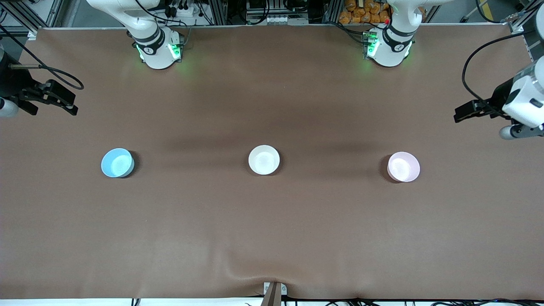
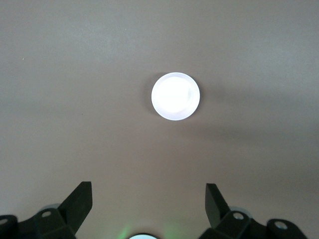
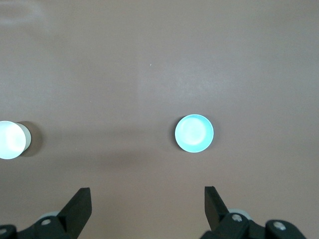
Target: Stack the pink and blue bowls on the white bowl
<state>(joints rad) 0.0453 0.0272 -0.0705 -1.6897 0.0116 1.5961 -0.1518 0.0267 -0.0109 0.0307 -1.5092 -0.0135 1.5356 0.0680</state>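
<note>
My left gripper needs to grip the pink bowl by its rim [image 1: 418, 162] next, to stack it on the white bowl [image 1: 264, 160].
Three bowls of equal size stand apart in a row across the table. The blue bowl [image 1: 117, 162] is toward the right arm's end, the white bowl [image 1: 264, 160] in the middle, the pink bowl [image 1: 403, 166] toward the left arm's end. My left gripper [image 1: 461, 112] hangs open and empty high over its end of the table, apart from the pink bowl [image 2: 175, 96]. Its own view shows the left gripper [image 2: 148, 191] with nothing between its fingers. My right gripper [image 1: 73, 104] hangs open and empty over the other end. The right gripper [image 3: 148, 196] looks down on the blue bowl [image 3: 194, 133] and the white bowl [image 3: 11, 140].
A brown cloth [image 1: 272, 229] covers the whole table, with a wrinkle near its front edge. Both arm bases [image 1: 158, 46] [image 1: 389, 44] stand along the edge farthest from the front camera. A small bracket [image 1: 274, 291] sits at the middle of the front edge.
</note>
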